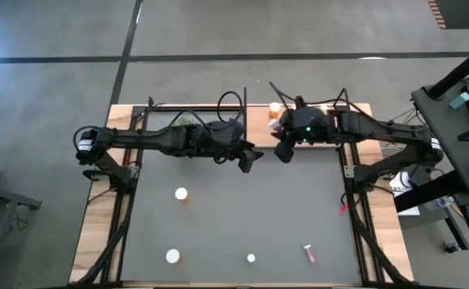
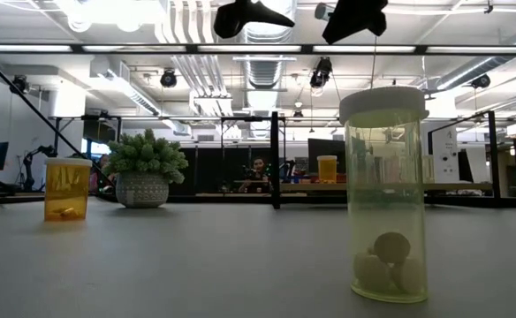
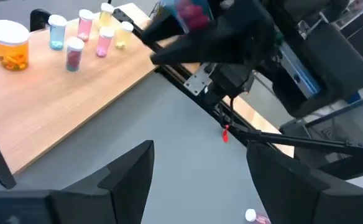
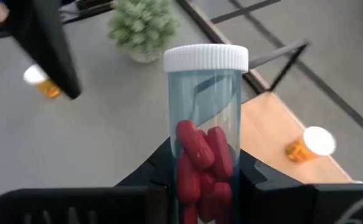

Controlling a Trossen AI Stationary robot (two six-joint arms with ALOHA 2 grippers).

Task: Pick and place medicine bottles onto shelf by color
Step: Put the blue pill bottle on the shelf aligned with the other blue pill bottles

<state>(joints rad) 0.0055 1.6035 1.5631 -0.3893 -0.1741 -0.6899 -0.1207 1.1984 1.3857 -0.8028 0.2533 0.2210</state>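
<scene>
My left gripper is to take hold of the vial of red pills next by its white-end with the cap (image 1: 274, 124), to take the vial over for the shelf.
My right gripper (image 1: 283, 151) is shut on a clear vial of red pills with a white cap (image 4: 205, 112), above the table by the wooden shelf (image 1: 258, 120). My left gripper (image 3: 206, 180) is open and empty, close beside it on the left (image 1: 250, 159). On the shelf stand an orange bottle (image 3: 10, 46) and blue, red, pink and yellow vials (image 3: 85, 34). On the table stand two orange bottles (image 1: 181, 194) (image 1: 173, 256) and a yellow-green vial (image 2: 386, 194), and a pink vial (image 1: 309, 254) lies on its side. My right gripper pinches the vial's lower body (image 4: 183, 180) between its two fingers, one on each side. The capped end (image 4: 205, 57) sticks out past the fingertips. The vial is lifted clear of the table and shelf; it also shows in the left wrist view (image 3: 191, 12).
A fuzzy green plant in a pot (image 4: 144, 25) stands on the table left of the shelf, under my left arm. Black metal rods (image 3: 206, 102) edge the shelf. The orange bottle (image 1: 275, 107) stands on the shelf's far side. Wooden strips run along the table's sides (image 1: 98, 217).
</scene>
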